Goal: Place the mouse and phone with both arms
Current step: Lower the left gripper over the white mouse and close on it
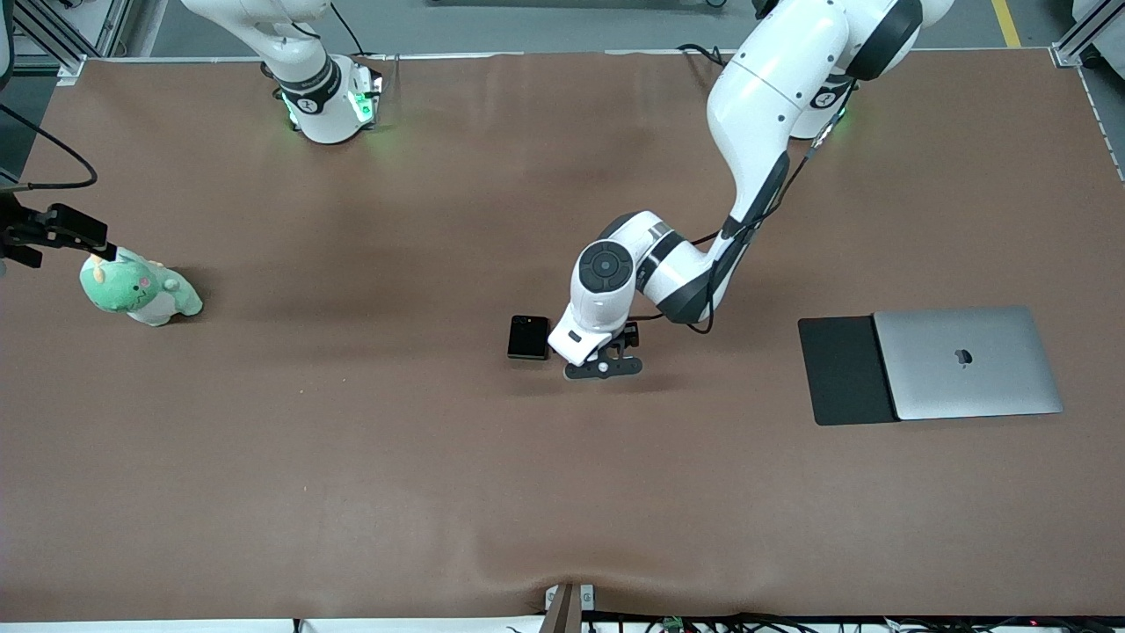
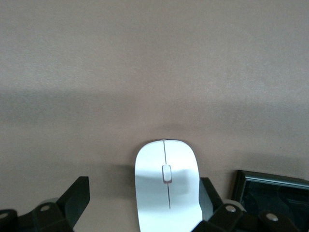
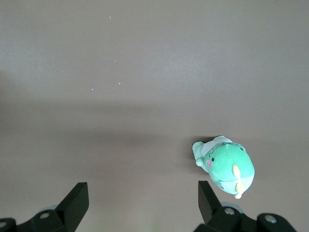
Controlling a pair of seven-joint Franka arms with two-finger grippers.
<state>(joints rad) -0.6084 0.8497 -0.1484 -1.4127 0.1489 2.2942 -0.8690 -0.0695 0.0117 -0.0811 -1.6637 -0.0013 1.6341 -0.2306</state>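
My left gripper should lower its fingers before it closes on the white mouse (image 2: 166, 188), because they are above the mouse in the left wrist view and would miss it now.
The white mouse (image 2: 166, 188) lies on the brown table between the spread fingers of my left gripper (image 2: 145, 203), close to one finger (image 2: 208, 193) and well apart from the other. In the front view the left gripper (image 1: 603, 366) is low over the table's middle and hides the mouse. The black phone (image 1: 528, 338) lies flat right beside it, toward the right arm's end; it also shows in the left wrist view (image 2: 270, 193). My right gripper (image 3: 143, 203) is open and empty, up in the air near a green plush toy (image 3: 226, 166), at the front view's edge (image 1: 66, 230).
The green plush toy (image 1: 141, 286) sits at the right arm's end of the table. A closed silver laptop (image 1: 967, 360) lies at the left arm's end with a flat black pad (image 1: 844, 369) beside it. A brown mat (image 1: 352, 457) covers the table.
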